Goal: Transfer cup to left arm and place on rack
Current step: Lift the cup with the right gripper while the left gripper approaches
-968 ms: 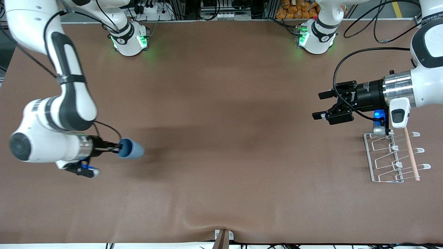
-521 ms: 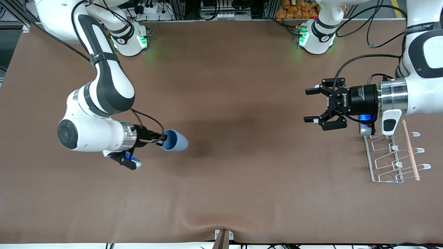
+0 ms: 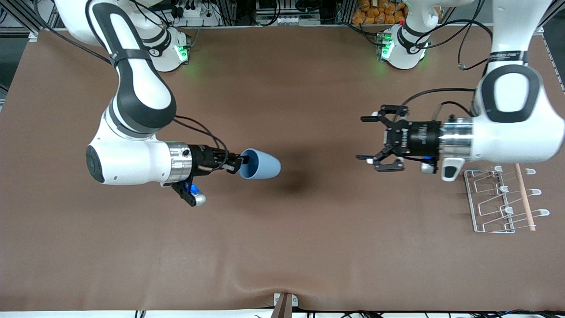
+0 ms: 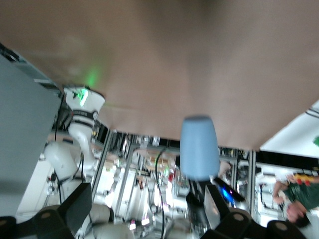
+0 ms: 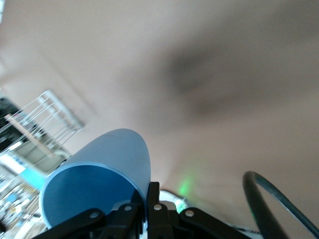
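The light-blue cup needs to go on the rack (image 3: 503,201), so my left gripper needs to grab it next by its closed base end (image 3: 273,165).
The light-blue cup (image 3: 261,164) is held sideways in the air over the middle of the table, its closed base toward the left arm. My right gripper (image 3: 241,162) is shut on the cup's rim, one finger inside and one outside, as the right wrist view shows (image 5: 149,199) with the cup (image 5: 99,174). My left gripper (image 3: 362,138) is open and empty, apart from the cup and facing it from the left arm's end. In the left wrist view the cup (image 4: 199,147) lies ahead of the open left gripper (image 4: 149,211). The white wire rack (image 3: 503,201) stands at the left arm's end.
A light wooden rod (image 3: 524,196) lies across the rack, which also shows in the right wrist view (image 5: 45,119). The arm bases with green lights (image 3: 165,48) (image 3: 399,46) stand along the table's edge farthest from the front camera. A small clamp (image 3: 282,304) sits at the nearest edge.
My right arm has carried the cup from its end toward the table's middle. My left arm has swung from beside the rack toward the middle, its gripper staying open.
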Action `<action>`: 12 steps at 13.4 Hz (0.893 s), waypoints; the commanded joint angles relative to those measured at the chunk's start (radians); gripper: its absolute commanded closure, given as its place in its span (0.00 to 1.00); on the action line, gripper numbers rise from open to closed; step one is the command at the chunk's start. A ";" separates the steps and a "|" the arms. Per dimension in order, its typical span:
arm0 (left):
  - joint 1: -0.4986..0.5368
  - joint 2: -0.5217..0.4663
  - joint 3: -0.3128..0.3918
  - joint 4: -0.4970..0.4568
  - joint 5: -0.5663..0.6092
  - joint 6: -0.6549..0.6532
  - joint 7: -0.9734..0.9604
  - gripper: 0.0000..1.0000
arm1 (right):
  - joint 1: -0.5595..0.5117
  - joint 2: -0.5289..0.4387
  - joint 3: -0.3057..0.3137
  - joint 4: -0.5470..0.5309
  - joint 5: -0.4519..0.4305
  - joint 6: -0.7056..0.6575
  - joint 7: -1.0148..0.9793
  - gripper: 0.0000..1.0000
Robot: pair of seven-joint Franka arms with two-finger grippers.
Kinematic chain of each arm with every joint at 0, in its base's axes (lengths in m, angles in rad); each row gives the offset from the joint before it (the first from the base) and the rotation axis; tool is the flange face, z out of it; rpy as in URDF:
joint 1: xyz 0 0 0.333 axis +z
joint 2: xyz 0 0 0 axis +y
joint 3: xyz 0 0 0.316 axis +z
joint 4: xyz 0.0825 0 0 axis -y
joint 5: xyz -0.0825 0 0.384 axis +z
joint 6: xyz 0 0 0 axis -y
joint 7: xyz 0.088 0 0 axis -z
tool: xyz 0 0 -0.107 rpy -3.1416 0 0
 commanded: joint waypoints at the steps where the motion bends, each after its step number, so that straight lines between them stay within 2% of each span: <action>1: -0.063 0.004 0.005 0.029 0.083 0.054 -0.068 0.00 | 0.030 -0.045 -0.009 0.003 0.067 0.007 0.030 1.00; 6: -0.128 0.009 0.003 0.032 0.108 0.117 -0.168 0.00 | 0.143 -0.070 -0.013 0.003 0.065 0.181 0.163 1.00; 10: -0.142 0.030 0.003 0.064 0.108 0.130 -0.166 0.00 | 0.206 -0.072 -0.013 0.003 0.065 0.259 0.227 1.00; 12: -0.143 0.044 0.005 0.066 0.109 0.131 -0.145 0.00 | 0.212 -0.078 -0.013 0.003 0.064 0.256 0.232 1.00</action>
